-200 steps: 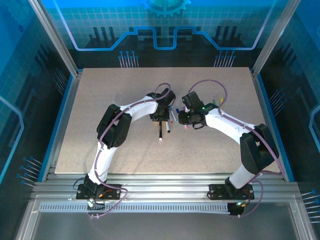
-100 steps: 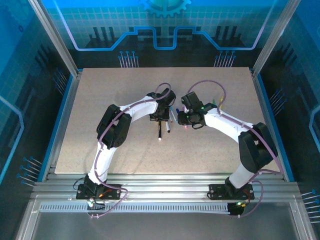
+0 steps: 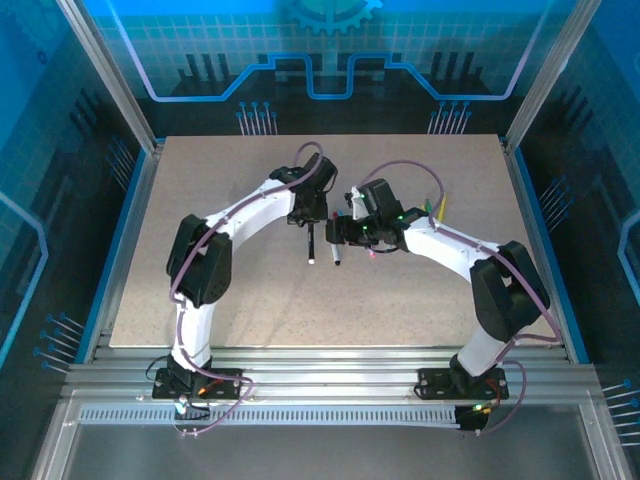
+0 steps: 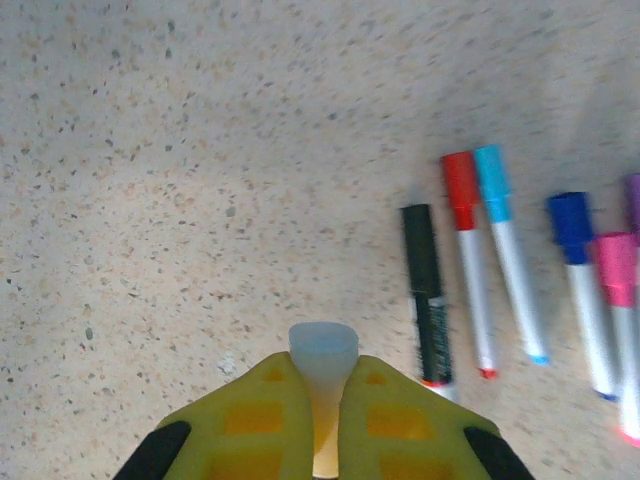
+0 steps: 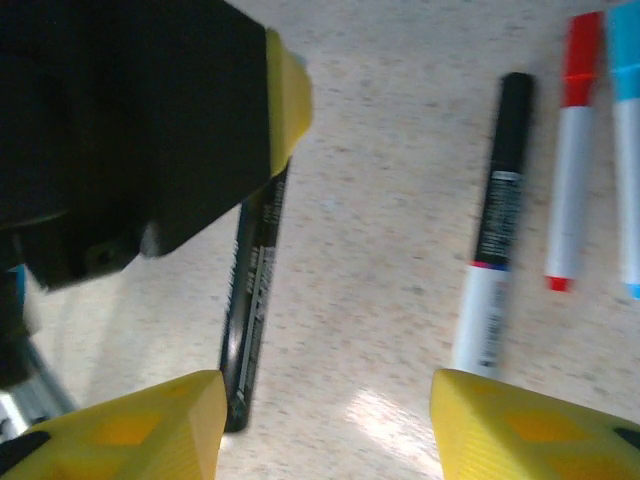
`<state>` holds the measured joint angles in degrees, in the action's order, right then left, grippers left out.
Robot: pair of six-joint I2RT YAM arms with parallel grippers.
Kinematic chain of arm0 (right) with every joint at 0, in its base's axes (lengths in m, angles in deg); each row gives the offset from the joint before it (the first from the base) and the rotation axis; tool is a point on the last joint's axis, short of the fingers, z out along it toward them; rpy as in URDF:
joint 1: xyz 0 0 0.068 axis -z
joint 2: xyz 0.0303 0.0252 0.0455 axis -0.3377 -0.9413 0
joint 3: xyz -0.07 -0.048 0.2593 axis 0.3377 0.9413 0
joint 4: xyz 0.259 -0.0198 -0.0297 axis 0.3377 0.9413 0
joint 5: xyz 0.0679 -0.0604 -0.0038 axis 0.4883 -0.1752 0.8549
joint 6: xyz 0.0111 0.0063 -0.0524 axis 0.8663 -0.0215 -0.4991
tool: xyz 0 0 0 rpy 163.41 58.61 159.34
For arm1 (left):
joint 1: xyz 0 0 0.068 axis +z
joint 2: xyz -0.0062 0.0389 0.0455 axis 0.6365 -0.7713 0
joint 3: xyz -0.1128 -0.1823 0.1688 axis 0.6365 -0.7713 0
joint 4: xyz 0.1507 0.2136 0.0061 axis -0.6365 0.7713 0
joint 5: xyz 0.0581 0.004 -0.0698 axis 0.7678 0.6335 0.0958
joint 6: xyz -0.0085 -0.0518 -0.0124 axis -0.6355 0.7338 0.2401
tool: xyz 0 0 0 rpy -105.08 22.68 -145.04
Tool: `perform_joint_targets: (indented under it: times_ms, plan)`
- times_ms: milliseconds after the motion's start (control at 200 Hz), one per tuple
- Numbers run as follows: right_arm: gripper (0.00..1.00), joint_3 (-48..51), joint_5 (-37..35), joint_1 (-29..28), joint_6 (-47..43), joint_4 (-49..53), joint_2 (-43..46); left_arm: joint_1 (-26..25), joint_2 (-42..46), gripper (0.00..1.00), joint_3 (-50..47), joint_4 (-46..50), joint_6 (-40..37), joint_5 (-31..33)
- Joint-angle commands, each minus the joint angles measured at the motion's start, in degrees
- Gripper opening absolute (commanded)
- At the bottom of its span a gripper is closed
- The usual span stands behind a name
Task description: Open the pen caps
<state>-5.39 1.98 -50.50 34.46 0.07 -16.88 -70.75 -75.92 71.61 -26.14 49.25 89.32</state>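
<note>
Next, my right gripper grabs the black pen by its body (image 3: 311, 245) (image 5: 248, 330) to open the cap, while my left gripper holds the pen's end.
My left gripper (image 4: 323, 368) is shut on a black pen (image 5: 253, 300) near one end. The pen's pale end (image 4: 323, 348) pokes out past the yellow fingertips, and its body hangs over the table (image 3: 312, 245). My right gripper (image 5: 320, 415) stands open beside that pen with nothing between its fingers. In the top view it (image 3: 340, 229) sits just right of the left gripper (image 3: 308, 216). Several capped pens lie in a row on the table, with a red cap (image 4: 460, 180), a cyan cap (image 4: 490, 172), a blue cap (image 4: 570, 214) and a pink cap (image 4: 616, 268).
A black-and-white pen (image 5: 493, 260) lies on the speckled table (image 3: 220, 180) just right of the held pen. A black-capped pen (image 4: 425, 285) lies left of the row. Blue frame walls (image 3: 130, 230) border the table.
The left arm has swung up and to the left, carrying the pen with it. The right gripper has moved left toward it and its jaws stand wider.
</note>
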Motion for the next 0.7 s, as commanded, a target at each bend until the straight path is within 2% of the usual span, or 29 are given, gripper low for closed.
perform_joint_targets:
  times_ms: [0,220,535,695]
  plan:
    - [0.59,0.88,7.78,-0.81,3.15,-5.87,-1.14,-0.04,2.48,0.0,0.93,-0.16,0.73,-3.87]
    - [0.59,0.92,10.99,-1.07,4.53,-8.88,-2.28,-0.14,3.51,0.0,0.74,-1.67,2.06,-7.44]
    - [0.58,0.53,10.48,-1.81,5.03,-8.33,-4.02,-0.14,4.39,0.0,2.11,-1.53,2.5,-6.88]
    - [0.53,0.55,10.32,-2.02,5.49,-8.79,-5.2,-0.13,4.83,0.0,2.24,-1.92,2.85,-7.19]
